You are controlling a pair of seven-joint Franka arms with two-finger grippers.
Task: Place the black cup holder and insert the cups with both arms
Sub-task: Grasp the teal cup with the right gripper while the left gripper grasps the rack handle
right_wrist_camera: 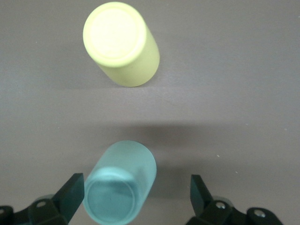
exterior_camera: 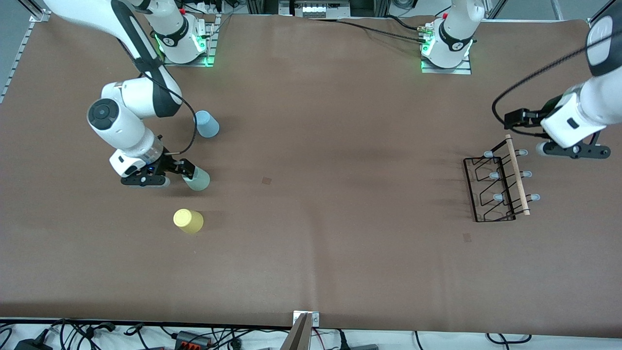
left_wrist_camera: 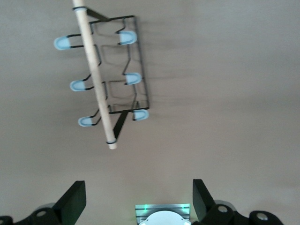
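My right gripper's fingers stop at the mint green cup's near edge, so it is too early to close on the cup. My right gripper should lower about 4 cm and move about 3 cm farther toward the cup first.
The black cup holder [exterior_camera: 500, 183] stands on the table toward the left arm's end, its wooden rod handle [exterior_camera: 516, 175] on top; it also shows in the left wrist view [left_wrist_camera: 110, 77]. My left gripper [exterior_camera: 573, 150] is open and empty [left_wrist_camera: 138, 201], over the table beside the end of the holder that lies farther from the front camera. My right gripper [exterior_camera: 187, 171] is open [right_wrist_camera: 138, 197] with its fingers at the mint green cup's near edge, not yet around the cup. The mint green cup shows large in the right wrist view [right_wrist_camera: 120, 183]. The yellow cup [exterior_camera: 188, 220] [right_wrist_camera: 123, 43] stands nearer to the front camera. The light blue cup [exterior_camera: 206, 124] stands farther from it.
The two arm bases [exterior_camera: 182, 41] [exterior_camera: 447, 48] stand along the table edge farthest from the front camera. A black cable [exterior_camera: 534, 78] hangs by the left arm. Brown tabletop [exterior_camera: 330, 170] lies between the cups and the holder.
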